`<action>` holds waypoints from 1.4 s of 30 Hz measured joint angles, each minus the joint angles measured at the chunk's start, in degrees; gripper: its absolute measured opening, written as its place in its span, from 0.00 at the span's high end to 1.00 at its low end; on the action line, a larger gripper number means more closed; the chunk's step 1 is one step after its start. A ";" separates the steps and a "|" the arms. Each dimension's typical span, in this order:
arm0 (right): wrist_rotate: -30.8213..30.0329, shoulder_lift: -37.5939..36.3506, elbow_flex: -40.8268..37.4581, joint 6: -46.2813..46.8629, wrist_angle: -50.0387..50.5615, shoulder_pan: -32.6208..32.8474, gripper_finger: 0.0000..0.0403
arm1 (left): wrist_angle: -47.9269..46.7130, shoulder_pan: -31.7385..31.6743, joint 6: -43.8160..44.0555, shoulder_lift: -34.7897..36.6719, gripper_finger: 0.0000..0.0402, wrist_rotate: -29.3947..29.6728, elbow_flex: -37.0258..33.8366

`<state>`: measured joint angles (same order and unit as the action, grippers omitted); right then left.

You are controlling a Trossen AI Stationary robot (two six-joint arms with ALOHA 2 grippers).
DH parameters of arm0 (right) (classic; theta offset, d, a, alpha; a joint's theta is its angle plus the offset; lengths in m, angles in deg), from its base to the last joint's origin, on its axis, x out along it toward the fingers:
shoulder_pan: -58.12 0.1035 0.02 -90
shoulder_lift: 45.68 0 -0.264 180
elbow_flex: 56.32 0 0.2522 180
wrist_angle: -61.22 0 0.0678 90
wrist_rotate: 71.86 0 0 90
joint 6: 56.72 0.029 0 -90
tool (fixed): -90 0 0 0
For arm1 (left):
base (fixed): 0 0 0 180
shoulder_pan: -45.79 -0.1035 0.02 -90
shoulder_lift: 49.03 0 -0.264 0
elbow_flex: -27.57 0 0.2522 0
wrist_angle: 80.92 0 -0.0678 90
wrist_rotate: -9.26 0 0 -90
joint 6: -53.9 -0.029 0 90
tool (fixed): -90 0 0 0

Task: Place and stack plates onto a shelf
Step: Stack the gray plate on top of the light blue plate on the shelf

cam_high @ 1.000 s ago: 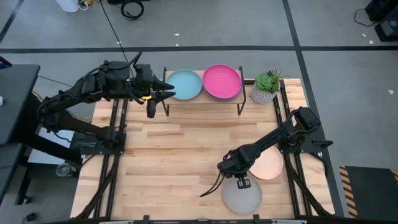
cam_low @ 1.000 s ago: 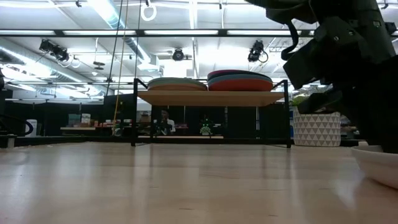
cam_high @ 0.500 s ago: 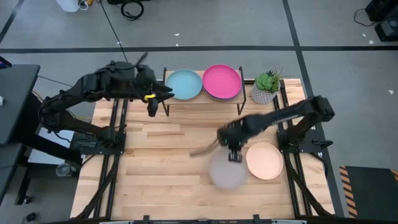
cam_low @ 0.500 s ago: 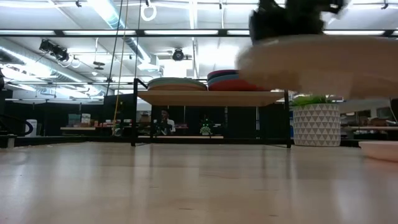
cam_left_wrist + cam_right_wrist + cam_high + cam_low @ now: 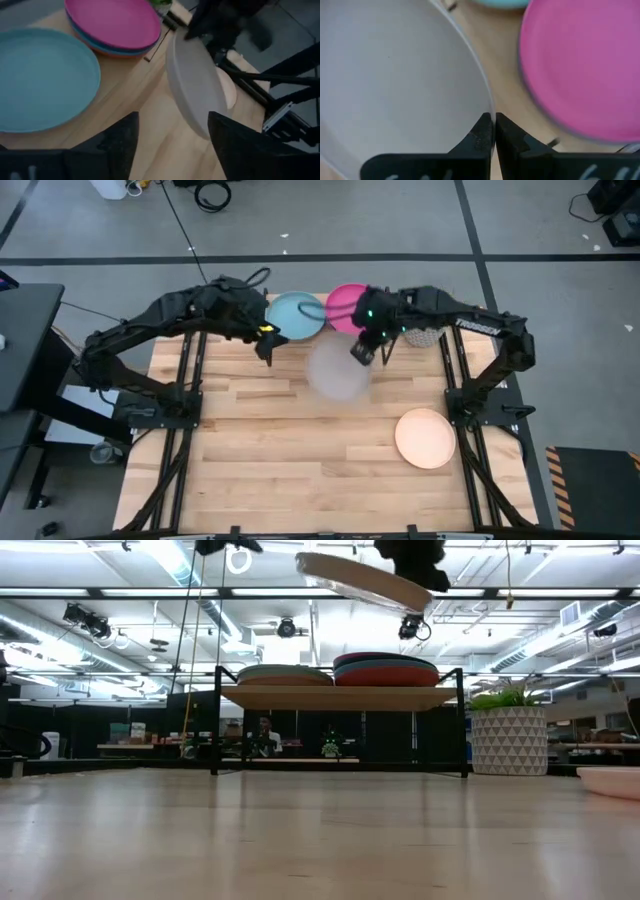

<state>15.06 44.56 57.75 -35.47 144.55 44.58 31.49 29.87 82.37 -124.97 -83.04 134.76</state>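
Observation:
I should reach the grey plate with my left gripper and grab its free rim (image 5: 313, 378) (image 5: 200, 131), opposite the pinched edge, so I can stack the plate on the shelf.
My right gripper (image 5: 360, 352) is shut on a grey plate (image 5: 338, 368), which hangs high over the table just in front of the shelf (image 5: 340, 697). In the low view the grey plate (image 5: 360, 580) is tilted. The shelf's top carries one stack topped by a light aqua plate (image 5: 297, 315) and another topped by a magenta plate (image 5: 350, 302). A tan plate (image 5: 426, 437) lies flat on the table at the near right. My left gripper (image 5: 172, 145) is open and empty above the shelf's left end, beside the aqua plate (image 5: 45, 80). My right gripper pinches the grey plate's rim (image 5: 487, 112) between its two shut fingers, one on each face. The fingers come from the table's right side, slanting toward the near left. The plate is lifted clear and tilted, reaching out beyond the fingertips.
A potted plant (image 5: 508, 740) in a white patterned pot stands to the right of the shelf, partly under my right arm. Bare wooden tabletop (image 5: 280, 450) spreads across the near left and middle.
My right gripper has picked the grey plate up off the table's near right and swung it up and toward the far edge, to just in front of the shelf; the plate has tipped from flat to tilted. My left gripper has shifted a little toward the table's right.

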 joint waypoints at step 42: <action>1.09 3.66 9.15 -7.95 -5.91 -4.60 0.81 | 10.98 -12.89 2.18 -14.54 0.86 -26.87 -0.15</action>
<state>16.15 48.21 66.90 -43.42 138.64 39.99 42.47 16.98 84.55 -139.51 -109.91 134.60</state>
